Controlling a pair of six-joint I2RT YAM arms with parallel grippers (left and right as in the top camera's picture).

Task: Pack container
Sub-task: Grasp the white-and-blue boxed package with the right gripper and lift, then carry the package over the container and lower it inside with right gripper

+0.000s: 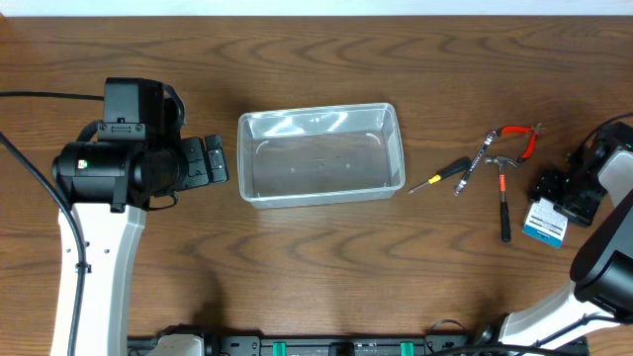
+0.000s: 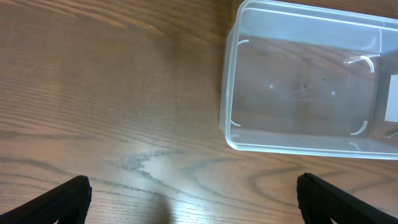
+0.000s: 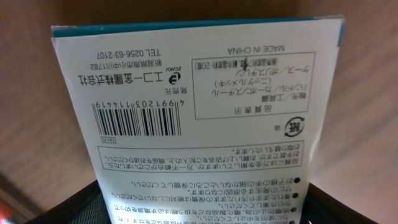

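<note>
My right gripper's fingers grip the white and teal package, so it would leave the table if lifted now.
The clear plastic container (image 1: 321, 196) stands empty at the table's middle; it also shows at the upper right of the left wrist view (image 2: 298, 142). My left gripper (image 1: 213, 161) is open and empty just left of the container, its fingers wide apart over bare wood (image 2: 196, 199). My right gripper (image 1: 562, 196) at the far right is shut on a white and teal printed package (image 1: 546, 223). In the right wrist view the package (image 3: 199, 93) fills the gap between my fingers (image 3: 208, 202).
Between the container and the right arm lie a yellow-tipped screwdriver (image 1: 442, 176), a wrench (image 1: 475, 163), red-handled pliers (image 1: 521, 138) and a hammer (image 1: 503, 203). The left arm's body (image 1: 109, 168) stands at the left.
</note>
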